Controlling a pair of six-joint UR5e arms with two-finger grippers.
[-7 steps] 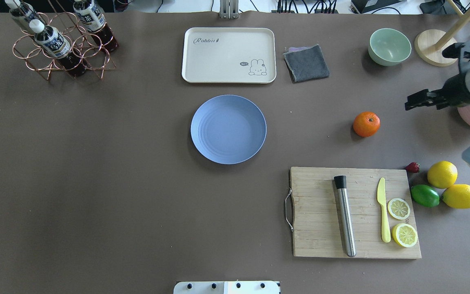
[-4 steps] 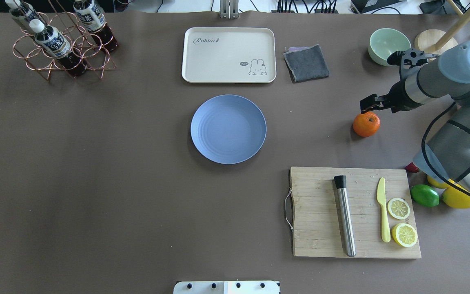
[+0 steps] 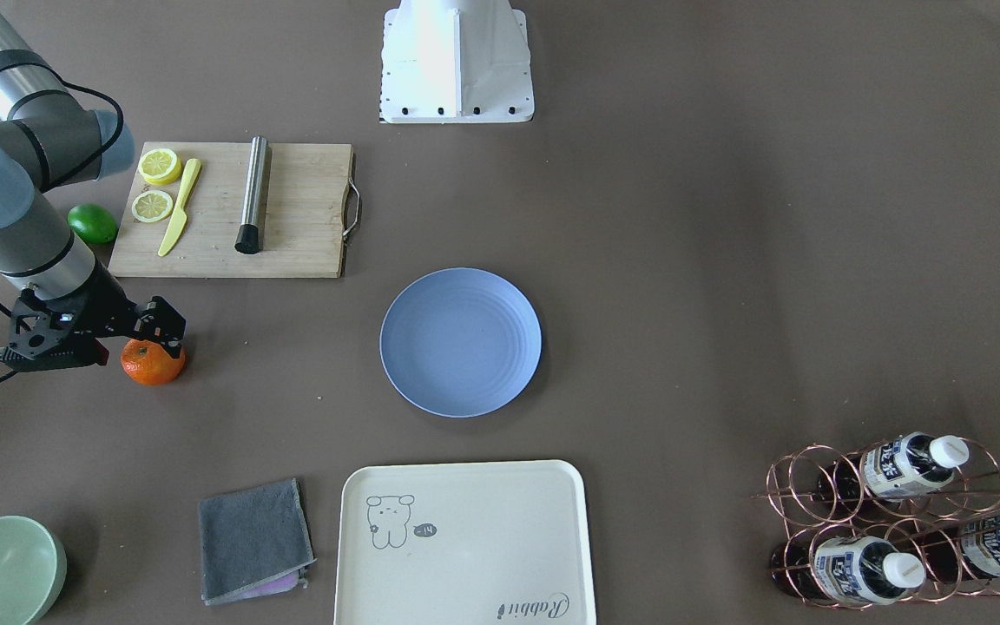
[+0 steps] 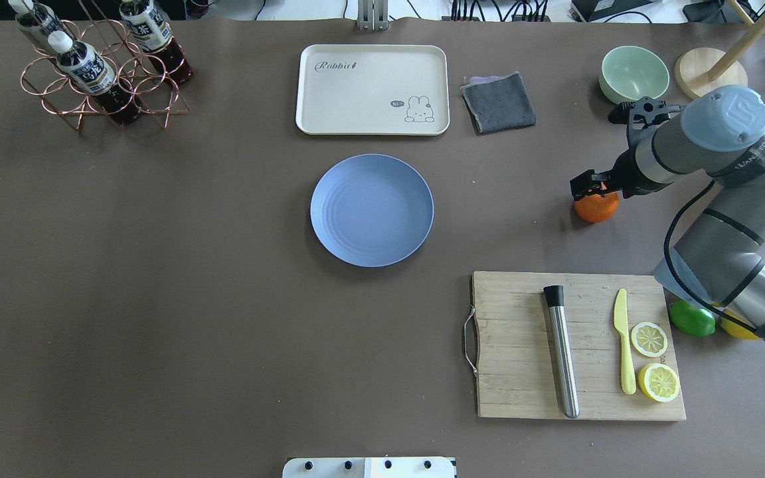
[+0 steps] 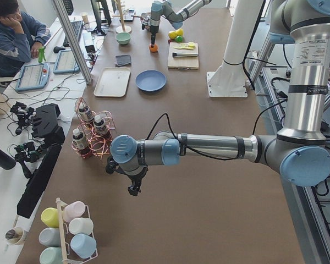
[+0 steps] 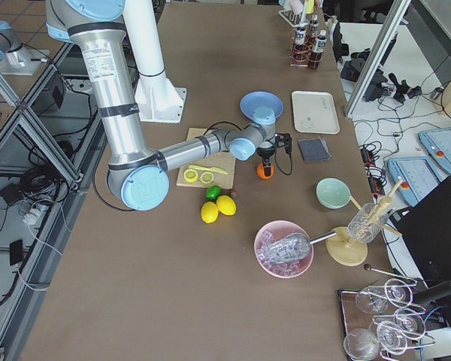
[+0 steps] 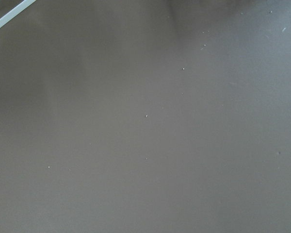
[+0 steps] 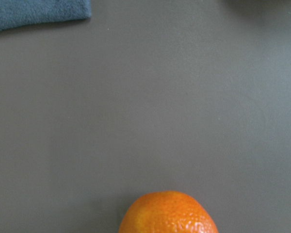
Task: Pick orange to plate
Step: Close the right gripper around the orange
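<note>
The orange will go to the blue plate [image 3: 460, 342], so my right gripper will first grab it around its rounded body [image 3: 148, 365]. Then my right gripper will bring it there.
The orange [image 4: 596, 209] sits on the brown table to the right of the periwinkle-blue plate [image 4: 372, 210], which holds nothing. My right gripper [image 4: 585, 186] hangs directly over the orange's far side, pointing down with its fingers open and the fruit just beneath them. From across the table the right gripper [image 3: 168, 334] overlaps the top of the orange [image 3: 151, 366]. The right wrist view catches only the top of the orange [image 8: 167, 213] at its lower edge. My left gripper [image 5: 133, 190] shows only in the exterior left view, well above bare table, and I cannot tell its state.
A wooden cutting board [image 4: 522, 358] with a steel muddler, a yellow knife and lemon slices lies nearer than the orange. A lime [image 4: 691, 318] and lemons sit under my right arm. A green bowl [image 4: 633, 73], grey cloth [image 4: 499, 101], cream tray [image 4: 372, 89] and bottle rack [image 4: 100, 70] line the far side.
My right arm has swung in from the table's right edge, bringing the gripper leftward and down over the orange. The orange and plate have not moved.
</note>
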